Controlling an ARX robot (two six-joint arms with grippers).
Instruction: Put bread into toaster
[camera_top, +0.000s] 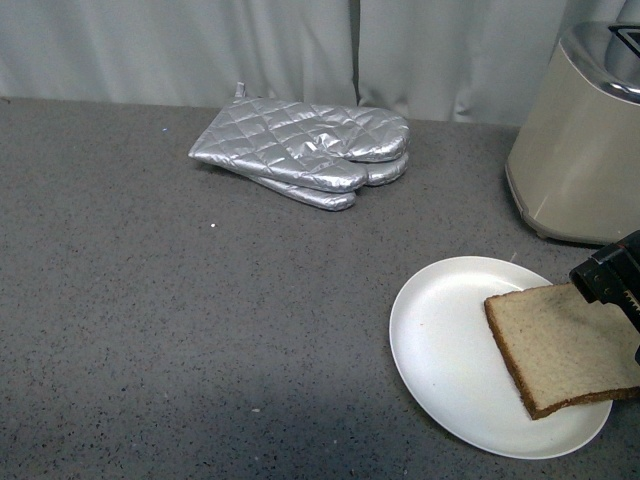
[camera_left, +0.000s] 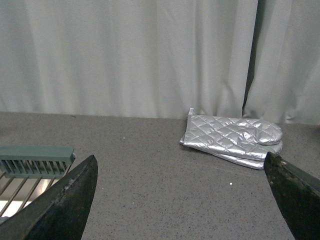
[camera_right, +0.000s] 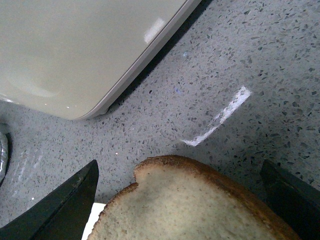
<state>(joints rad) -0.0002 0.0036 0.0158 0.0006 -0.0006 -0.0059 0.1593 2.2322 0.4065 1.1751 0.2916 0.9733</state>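
The bread slice has to go into the toaster (camera_right: 85, 45), so my right gripper next needs to grab the slice by its crusted edge (camera_right: 200, 170).
The bread (camera_top: 565, 345), a light-brown slice with a dark crust, lies on the right side of a round white plate (camera_top: 430, 340) and sticks out past its rim. The beige toaster (camera_top: 580, 150) stands behind the plate at the far right, its chrome top partly cut off. My right gripper (camera_right: 180, 200) is open just over the slice's outer end. Its dark fingers (camera_right: 65, 210) stand either side of the bread (camera_right: 190, 205), apart from it, with the toaster's wall (camera_right: 75, 50) just beyond. My left gripper (camera_left: 180, 200) is open over bare counter and holds nothing.
Two silver quilted oven mitts (camera_top: 310, 150) lie stacked at the back centre, also visible as mitts (camera_left: 232, 136) in the left wrist view. A grey slatted rack (camera_left: 35, 160) sits by the left arm. A pale curtain (camera_top: 200, 50) closes off the back of the grey speckled counter.
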